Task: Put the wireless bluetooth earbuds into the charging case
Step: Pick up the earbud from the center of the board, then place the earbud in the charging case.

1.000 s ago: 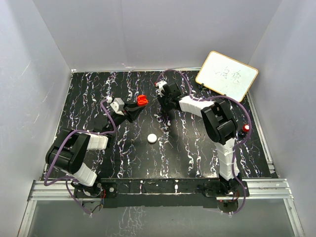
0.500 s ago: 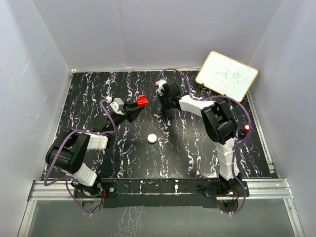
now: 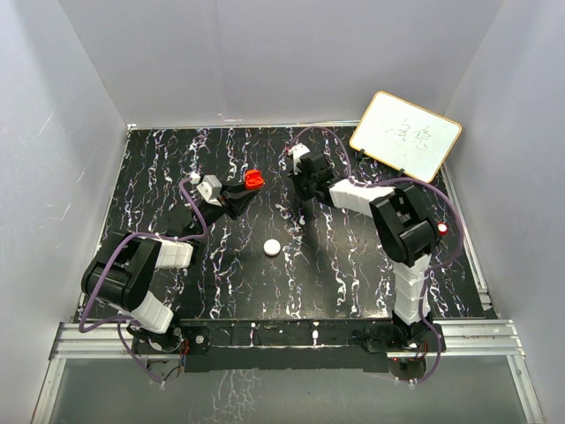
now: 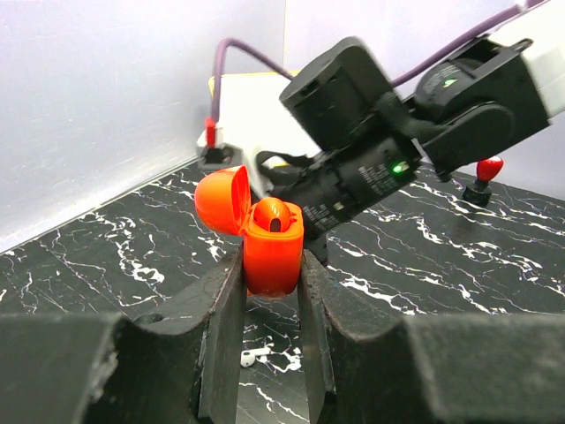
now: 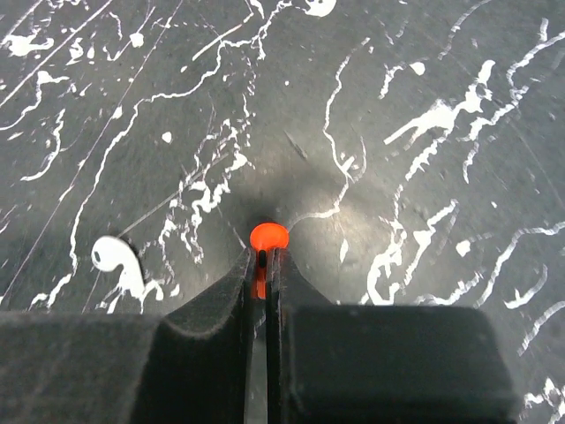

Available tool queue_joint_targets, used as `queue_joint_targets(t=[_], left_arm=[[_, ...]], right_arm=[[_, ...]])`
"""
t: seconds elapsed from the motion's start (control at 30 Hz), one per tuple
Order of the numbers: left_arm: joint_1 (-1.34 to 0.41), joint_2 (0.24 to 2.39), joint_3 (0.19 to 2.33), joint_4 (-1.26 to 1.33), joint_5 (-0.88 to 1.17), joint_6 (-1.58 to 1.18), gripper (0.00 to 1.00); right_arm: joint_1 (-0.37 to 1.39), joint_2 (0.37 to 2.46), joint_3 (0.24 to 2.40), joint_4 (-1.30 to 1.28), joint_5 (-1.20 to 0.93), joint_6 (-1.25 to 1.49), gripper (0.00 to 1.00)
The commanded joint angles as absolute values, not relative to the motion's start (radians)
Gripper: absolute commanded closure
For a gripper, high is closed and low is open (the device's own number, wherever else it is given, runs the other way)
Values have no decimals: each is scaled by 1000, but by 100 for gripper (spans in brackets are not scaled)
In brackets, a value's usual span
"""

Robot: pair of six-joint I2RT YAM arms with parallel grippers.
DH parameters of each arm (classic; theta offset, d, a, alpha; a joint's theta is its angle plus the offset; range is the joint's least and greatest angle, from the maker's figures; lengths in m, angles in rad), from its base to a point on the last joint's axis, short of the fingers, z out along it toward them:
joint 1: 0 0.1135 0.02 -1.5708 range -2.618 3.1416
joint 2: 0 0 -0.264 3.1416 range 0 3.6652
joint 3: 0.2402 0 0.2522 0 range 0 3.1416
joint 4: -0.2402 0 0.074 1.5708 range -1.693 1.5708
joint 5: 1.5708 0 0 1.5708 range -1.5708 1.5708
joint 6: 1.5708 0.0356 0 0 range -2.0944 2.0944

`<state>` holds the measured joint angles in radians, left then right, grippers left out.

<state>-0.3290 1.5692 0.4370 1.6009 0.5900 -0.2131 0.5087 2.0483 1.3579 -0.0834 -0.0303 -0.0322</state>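
Note:
My right gripper would lift the red earbud from the table if I raised it now, because its fingers are shut around the earbud.
My left gripper (image 4: pixel 272 269) is shut on the orange-red charging case (image 4: pixel 274 252) and holds it above the table with its lid (image 4: pixel 222 199) flipped open to the left. One red-and-dark earbud (image 4: pixel 274 215) sits in the case's top. In the top view the case (image 3: pixel 255 180) is at the left gripper's tip (image 3: pixel 246 188). My right gripper (image 5: pixel 265 258) is shut on the other red earbud (image 5: pixel 269 236), whose round head sticks out past the fingertips just above the black marbled table. In the top view the right gripper (image 3: pixel 305 209) points down, to the right of the case.
A white round puck (image 3: pixel 273 248) lies near the table's middle. A small white earbud (image 4: pixel 255 355) lies on the table under the case. A whiteboard (image 3: pixel 405 134) leans at the back right. Grey walls enclose the black marbled table (image 3: pixel 353 265).
The right arm's wrist and elbow have shifted a little to the right with the red earbud newly grasped. The left arm and the case have not moved.

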Motion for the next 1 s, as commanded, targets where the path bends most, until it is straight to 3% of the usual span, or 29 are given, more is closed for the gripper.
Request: queue_joint_targets(t=[0.0,0.2,0.4,0.6,0.8,0.97], left_arm=[[-324,1538,431,1788,598,-208,100],[-324,1549,444,1789,606,-229,100],[-324,1558,461,1789,605,-259,100],[-326,1574,481,1787,606,-299,100],[-339,1589,501,1788,615,-311,100],[-364,1596,511,1789,649,-294,100]], right_arm=[[490,1856,1237,179,-20,18,100],[474,1575,958,552,-94,82,100],[472,1432,749,905,-213,176,100],[477,1456,586,1343,-328,254,100],[577,1573,470,1796,-290,154,100],[667,1601,496,1815,-194,88,100]])
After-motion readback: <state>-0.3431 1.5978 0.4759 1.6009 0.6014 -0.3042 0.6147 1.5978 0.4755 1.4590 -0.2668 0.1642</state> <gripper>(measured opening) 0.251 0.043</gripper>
